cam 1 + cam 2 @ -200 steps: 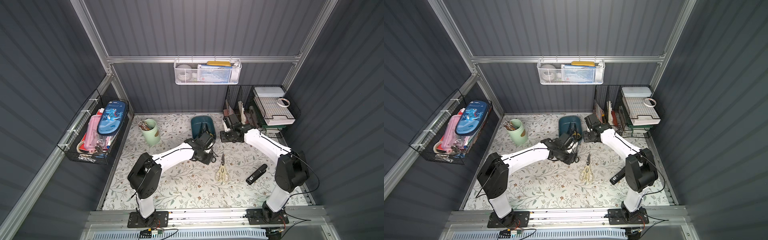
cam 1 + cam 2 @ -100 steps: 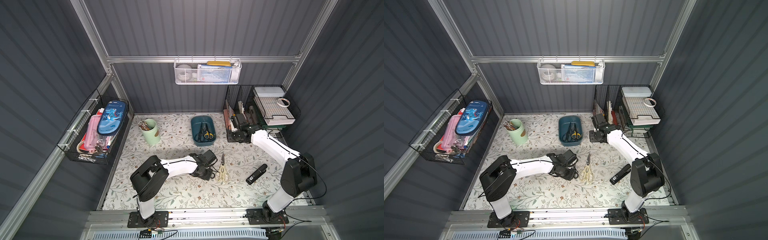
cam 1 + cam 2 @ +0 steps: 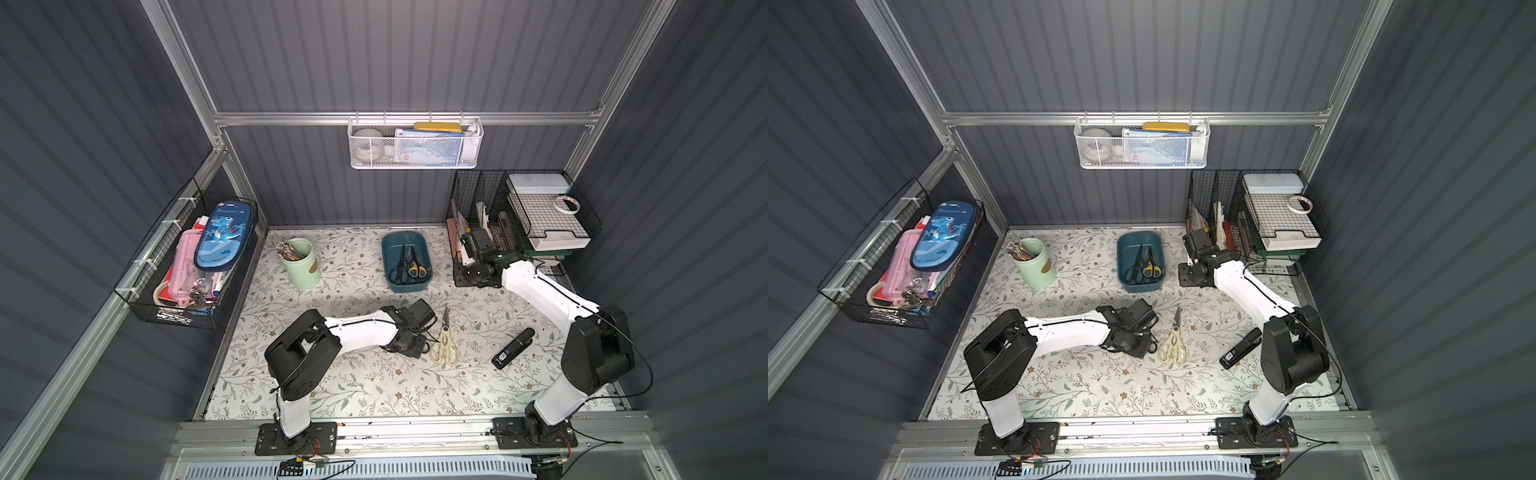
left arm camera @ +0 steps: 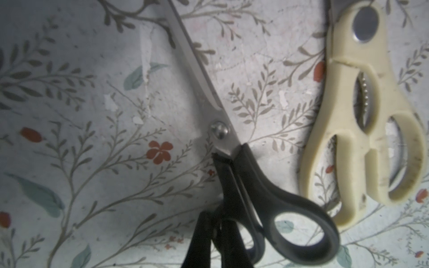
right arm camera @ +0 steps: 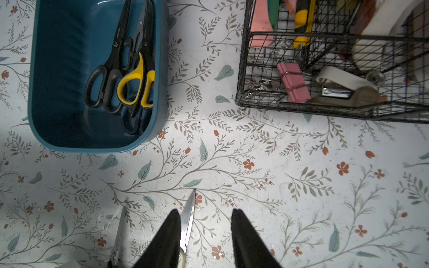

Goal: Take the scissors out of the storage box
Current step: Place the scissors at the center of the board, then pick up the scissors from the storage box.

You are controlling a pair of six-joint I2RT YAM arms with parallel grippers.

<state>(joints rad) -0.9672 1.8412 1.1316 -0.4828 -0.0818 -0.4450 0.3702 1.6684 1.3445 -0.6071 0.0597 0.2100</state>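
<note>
The black-handled pair beside the cream shears is close above the flat mat and would end on it, so my left gripper opens now.
The teal storage box stands at the back middle of the mat. Inside lie a black-handled pair of scissors, a yellow-and-black pair and a bluish-handled pair under them. Cream kitchen shears lie on the mat in front of the box. Just left of them, my left gripper is shut on a handle loop of another black-handled pair, held low over the mat. My right gripper hangs open and empty, right of the box.
A black stapler-like bar lies right of the shears. A green pencil cup stands at the back left. Black wire baskets fill the back right corner. Another basket hangs on the left wall, and a white mesh basket on the back wall.
My left arm has drawn back from the box and come down beside the cream shears, carrying the black-handled pair. My right arm has barely moved, staying by the wire baskets.
</note>
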